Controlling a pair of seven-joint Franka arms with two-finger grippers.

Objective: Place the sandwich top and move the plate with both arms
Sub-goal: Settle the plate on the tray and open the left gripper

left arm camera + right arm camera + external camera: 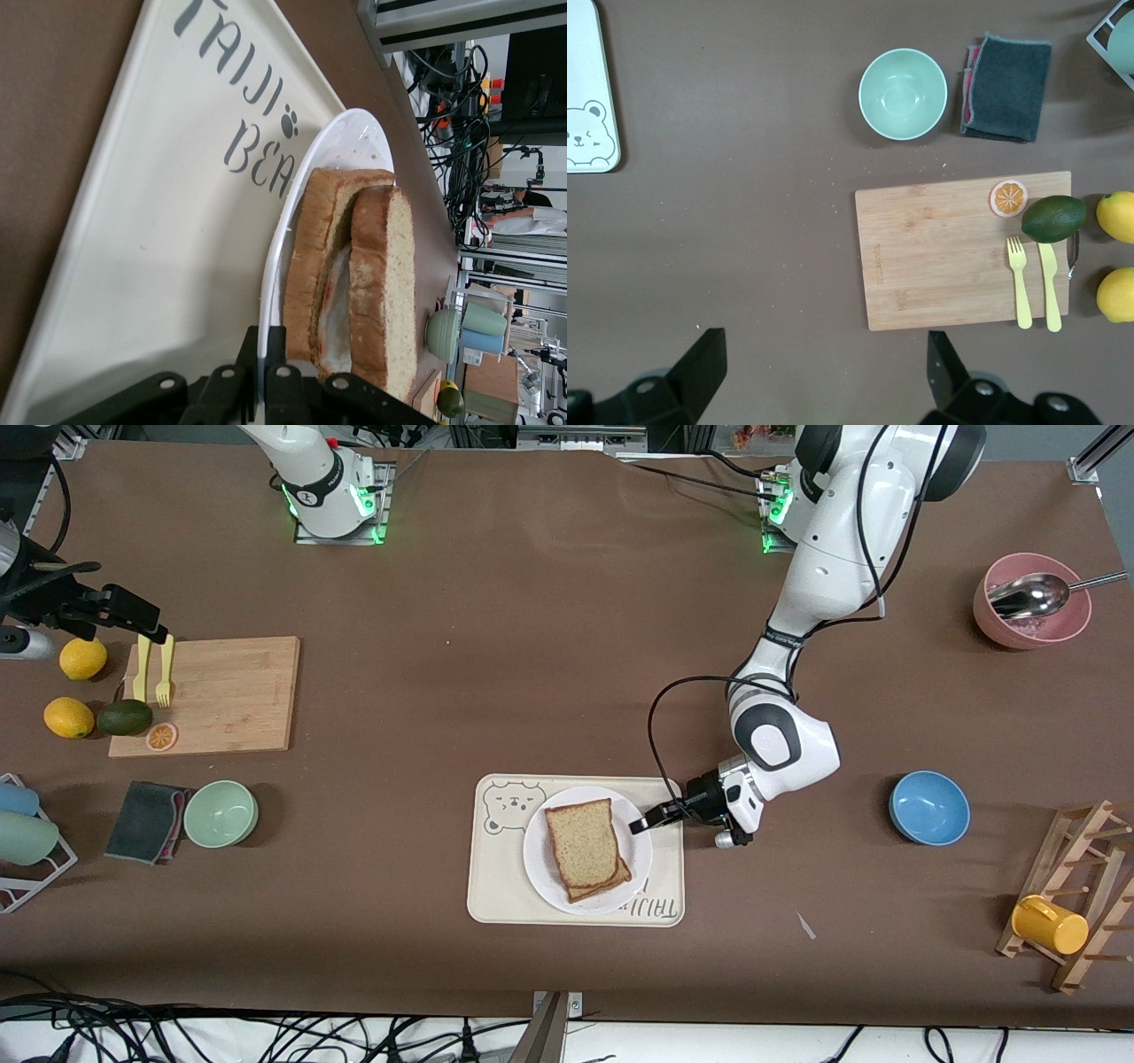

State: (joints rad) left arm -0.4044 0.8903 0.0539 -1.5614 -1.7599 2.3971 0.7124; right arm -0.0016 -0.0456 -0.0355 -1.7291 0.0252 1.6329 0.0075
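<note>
My left gripper should open now: the white plate's base (590,903) is inside the cream tray's rim (478,850), so the plate would rest there.
The sandwich top (580,841), a speckled brown slice, lies on a second slice on the white plate (542,868), which sits on the cream bear-print tray (496,886). My left gripper (640,825) is shut on the plate's rim at the side toward the left arm's end of the table. In the left wrist view the black fingers (297,354) pinch the thin white plate rim (297,190), with the sandwich top (385,283) just past them and white and orange filling under it. My right gripper (142,622) hangs open and holding nothing over the right arm's end of the table; its wrist view shows the cutting board, the lemons, the green bowl and the cloth on the brown table.
A wooden cutting board (221,691) with a yellow fork and knife, an avocado and lemons lies at the right arm's end. A green bowl (221,813) and grey cloth lie nearer the camera. A blue bowl (928,807), pink bowl with spoon (1032,602) and mug rack (1050,924) stand at the left arm's end.
</note>
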